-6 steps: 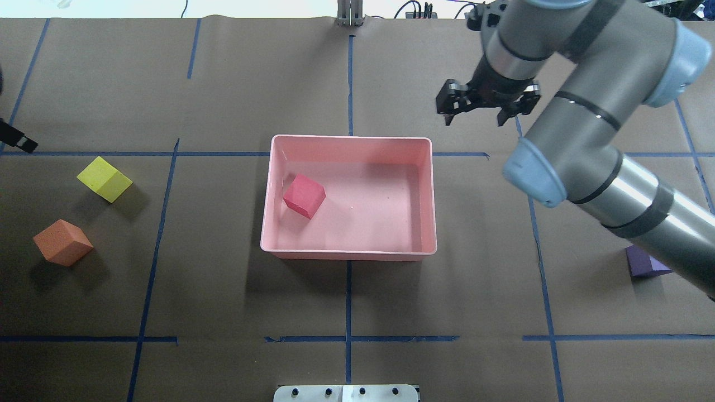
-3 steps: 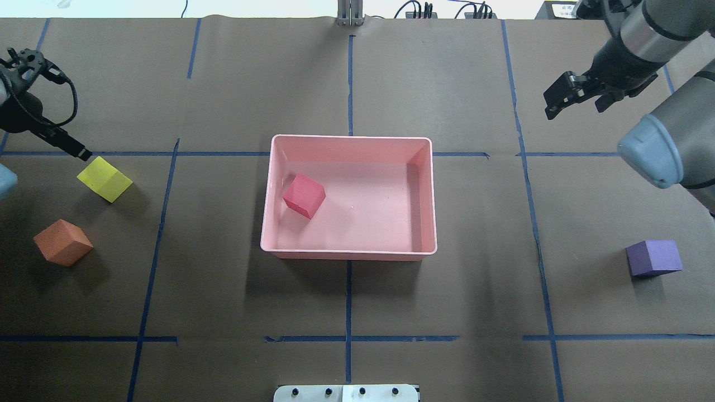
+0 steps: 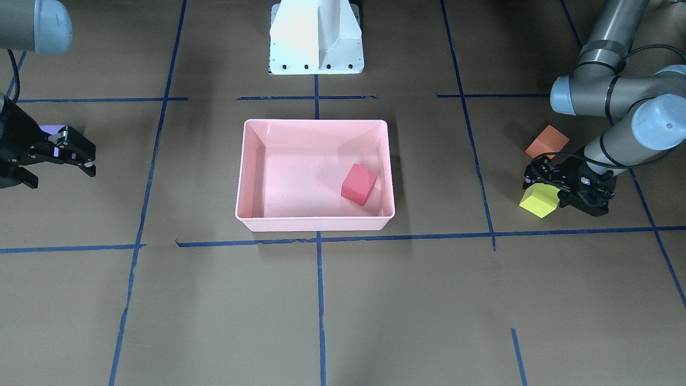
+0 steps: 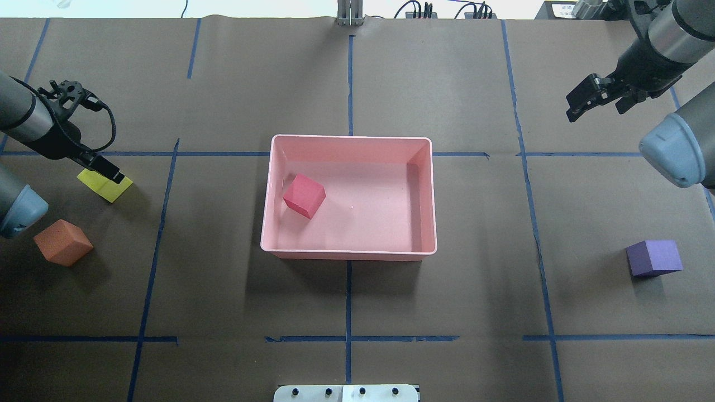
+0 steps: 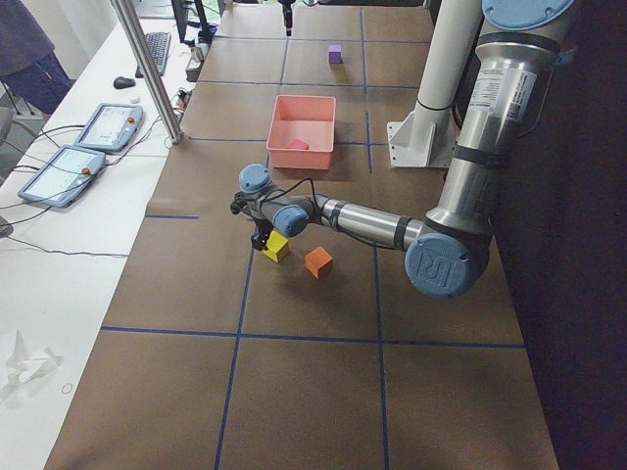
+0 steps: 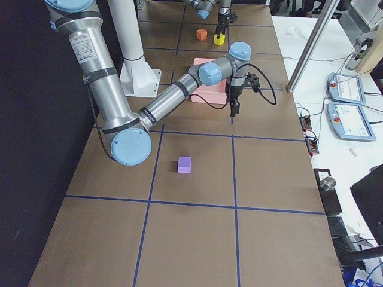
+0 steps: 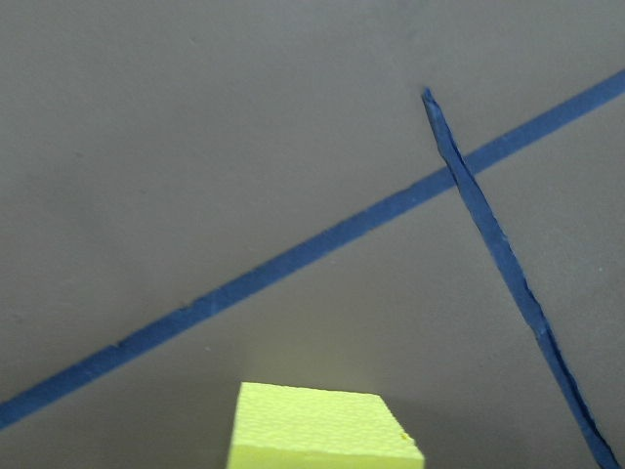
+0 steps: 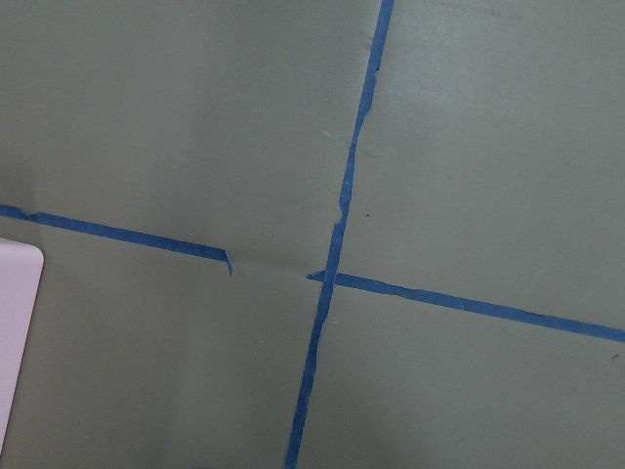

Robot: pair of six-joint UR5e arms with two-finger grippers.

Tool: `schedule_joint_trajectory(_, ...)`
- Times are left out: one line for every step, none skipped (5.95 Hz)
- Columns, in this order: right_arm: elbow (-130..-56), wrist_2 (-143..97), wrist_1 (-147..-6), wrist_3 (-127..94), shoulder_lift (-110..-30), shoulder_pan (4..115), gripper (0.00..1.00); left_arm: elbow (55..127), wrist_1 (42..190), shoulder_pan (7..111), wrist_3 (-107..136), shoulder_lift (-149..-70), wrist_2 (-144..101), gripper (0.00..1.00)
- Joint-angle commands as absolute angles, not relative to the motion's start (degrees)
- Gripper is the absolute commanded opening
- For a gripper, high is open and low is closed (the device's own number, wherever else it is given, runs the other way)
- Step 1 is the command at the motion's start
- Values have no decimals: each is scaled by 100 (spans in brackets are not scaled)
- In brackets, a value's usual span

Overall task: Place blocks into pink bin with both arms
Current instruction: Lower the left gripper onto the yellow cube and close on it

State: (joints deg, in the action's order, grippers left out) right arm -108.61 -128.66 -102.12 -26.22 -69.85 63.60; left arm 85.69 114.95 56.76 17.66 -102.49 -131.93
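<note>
I will add the purple block to the pink bin (image 3: 299, 173) next, so my right gripper will pick the block up by its opposite sides.
The pink bin (image 4: 349, 137) stands mid-table with the red-pink block (image 4: 303, 195) inside, near its left wall. My left gripper (image 4: 103, 167) is open and low over the yellow-green block (image 4: 109, 187), partly covering it; the block shows at the bottom of the left wrist view (image 7: 322, 430). In the front view the left gripper (image 3: 560, 193) straddles that block (image 3: 537, 203). The orange block (image 4: 62, 242) lies just nearer the robot. My right gripper (image 4: 595, 103) is open and empty, in the air at the far right. The purple block (image 4: 653, 258) lies alone at the right.
The white pedestal base (image 3: 316, 37) stands at the robot's side of the table. A metal post (image 4: 349, 14) stands at the far edge. Blue tape lines cross the brown table cover (image 4: 346, 307). Tablets (image 5: 108, 125) lie on the side desk.
My right arm has swung from beyond the bin to the far right, uncovering the purple block. My left gripper has come in from the left and down onto the yellow-green block.
</note>
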Motion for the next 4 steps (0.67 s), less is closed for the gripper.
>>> schedule_joint_trajectory(-10863,-12867,-10195,-2610,-7040,6363,100,8534,11487,5485,1942,-10230,-13061,100)
schedule_joint_trajectory(-10863,-12867,-10178,-2610,-7075,6363,100,8508,11487,5423,1960,-10230,-12982,100)
schedule_joint_trajectory(-10872,-12867,-10169,-2602,-7093,6363,100,8508,11487,5423,1995,-10230,-12981,70)
schedule_joint_trajectory(-10872,-12858,-10160,-2567,-7154,6363,100,8543,11487,5423,2013,-10222,-12886,42)
